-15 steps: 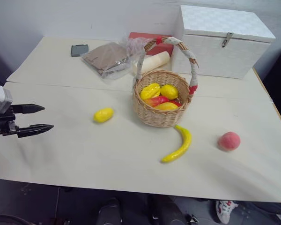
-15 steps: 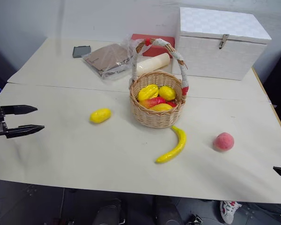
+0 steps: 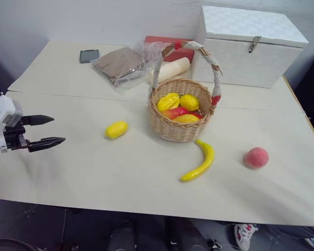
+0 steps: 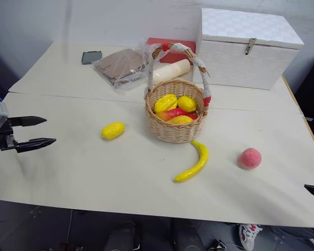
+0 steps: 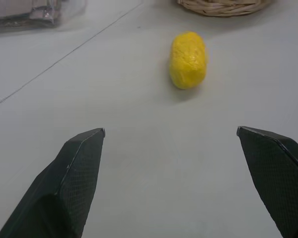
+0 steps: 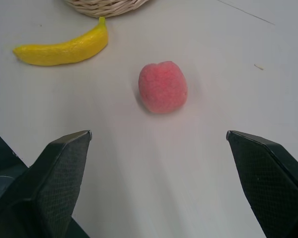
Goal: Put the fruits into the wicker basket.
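Observation:
The left gripper should grab the yellow lemon around its middle next, so that the lemon can go into the wicker basket.
A yellow lemon lies on the table left of the wicker basket, which holds several yellow and red fruits. In front of the basket lies a curved banana, with a pinkish-red peach to its right. My left gripper hovers open at the table's left side and points at the lemon, well short of it. Open as well, my right gripper faces the peach without touching it, the banana lying beyond. Nothing sits between either pair of fingers.
A white lidded box stands at the back right. Behind the basket lie a cream roll, a red box and a plastic bag of brown material. A small dark object rests at the back left.
My left gripper has edged a little to the right, toward the lemon, still open. The fruits and the basket have not moved.

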